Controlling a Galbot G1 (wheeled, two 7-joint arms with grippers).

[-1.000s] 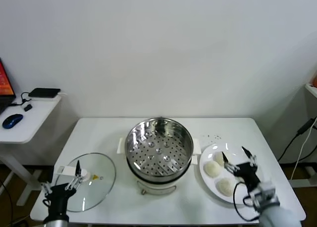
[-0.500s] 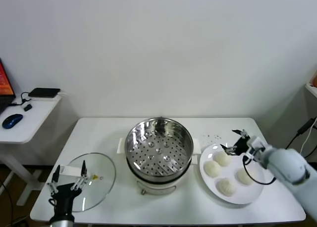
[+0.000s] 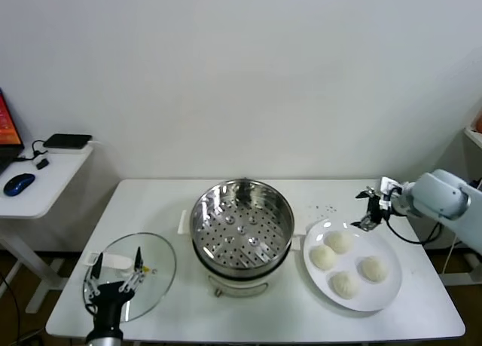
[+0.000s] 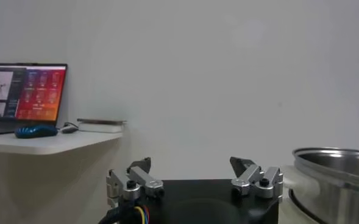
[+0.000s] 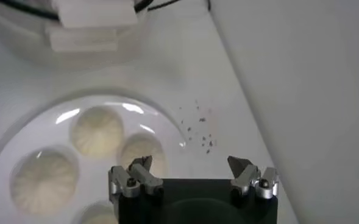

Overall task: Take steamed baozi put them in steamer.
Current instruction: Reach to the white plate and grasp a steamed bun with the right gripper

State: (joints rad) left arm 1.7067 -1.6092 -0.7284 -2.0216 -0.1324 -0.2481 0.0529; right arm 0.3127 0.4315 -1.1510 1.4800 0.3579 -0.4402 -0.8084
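Note:
The baozi beside the dark specks should go into the steamer (image 3: 241,224), so my right gripper should grab that baozi by its round sides next.
Four creamy-white baozi (image 3: 338,241) (image 3: 323,257) (image 3: 372,268) (image 3: 345,284) lie on a flat white plate (image 3: 388,292) at the right. The shiny steamer (image 3: 241,224) with its perforated tray stands at the table's middle, with no bun in it. My right gripper (image 3: 369,209) is open and empty, just beyond the plate's far edge. In the right wrist view the gripper (image 5: 191,167) hovers over the table beside the baozi (image 5: 97,129). My left gripper (image 3: 114,278) is open and empty over the glass lid at the front left; it also shows in the left wrist view (image 4: 191,170).
A round glass lid (image 3: 147,267) lies flat at the front left. Dark specks (image 3: 325,208) dot the table behind the plate. A side table (image 3: 45,176) with a mouse and a black box stands to the far left. The steamer's rim (image 4: 337,161) is right of the left gripper.
My right arm has swung from the front of the plate, over the buns, to its far right side. The left gripper has drifted a little to the right over the lid.

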